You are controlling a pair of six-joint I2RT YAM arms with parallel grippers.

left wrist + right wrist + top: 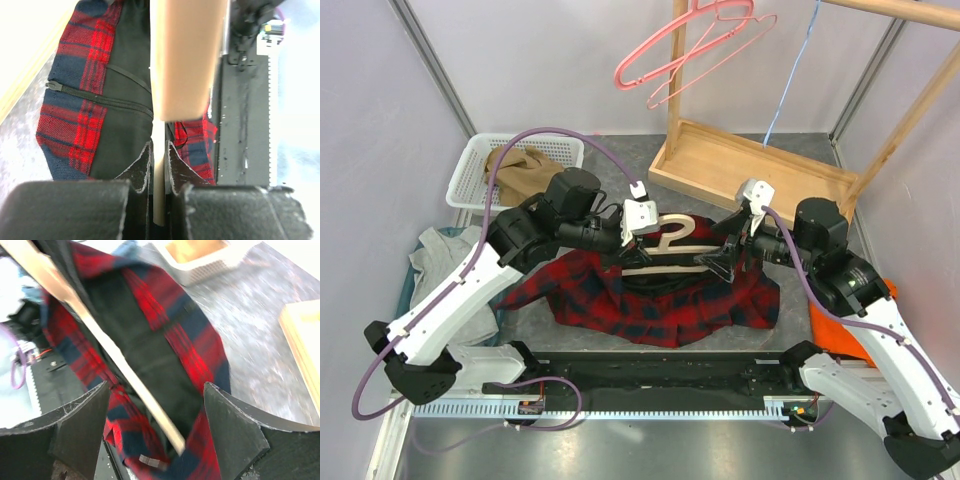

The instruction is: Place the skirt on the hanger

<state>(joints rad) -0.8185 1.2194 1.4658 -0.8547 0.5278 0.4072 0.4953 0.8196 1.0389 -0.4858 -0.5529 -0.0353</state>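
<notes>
My right gripper will next take hold of the wooden hanger's thin edge (707,251) (152,404) beside the hook, so the hook stays free to hang on the rack.
The tan skirt (520,166) lies bunched in a white basket (467,172) at the back left, away from both grippers. The pink hanger (692,48) hangs on the wooden rack at the top. My left gripper (632,240) (159,156) is shut on the thin edge of a pale wooden hanger (667,236) (185,55), which lies in the red plaid garment (655,300) (80,100). My right gripper (725,262) (156,386) stands open over the plaid cloth (170,315), with the wooden hanger's bar (125,370) passing between its fingers untouched.
The rack's wooden base tray (750,165) (305,330) stands at the back right, and a light-blue cord (790,90) hangs above it. A grey garment (445,255) lies at the left and an orange cloth (830,325) under the right arm. The basket (210,265) shows in the right wrist view.
</notes>
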